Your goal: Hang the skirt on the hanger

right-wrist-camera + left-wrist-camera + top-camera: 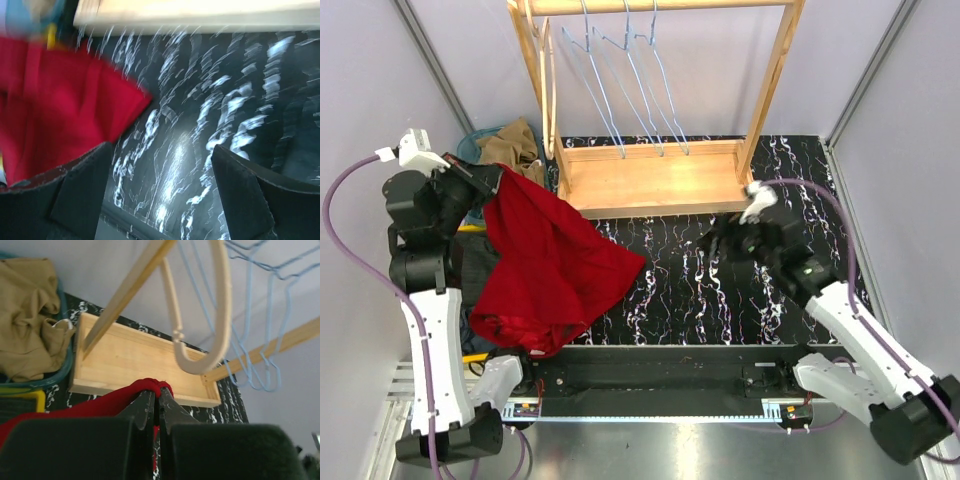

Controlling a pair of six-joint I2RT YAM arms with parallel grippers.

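The red skirt [555, 265] has to be spread for the hanger, so the robot's right gripper will next grab it by its gathered end [525, 335], opposite the left gripper's hold.
The red skirt [555, 265] hangs from my left gripper [503, 180], which is raised at the left and shut on its top edge. From the left wrist the pinched red fold [145, 388] shows at the shut fingertips of the left gripper [157, 395]. A wooden hanger [220, 315] hangs close above and ahead of it; it shows as a pale hanger [548, 75] at the rack's left end. My right gripper [712, 245] hovers open over the black marbled table, right of the skirt [60, 100], nothing between its fingers [80, 185].
A wooden rack [660, 175] stands at the back with several light blue wire hangers [635, 80] on its rail. A tan garment [510, 145] lies in a bin at the back left. The black marbled mat [720, 290] covers the table.
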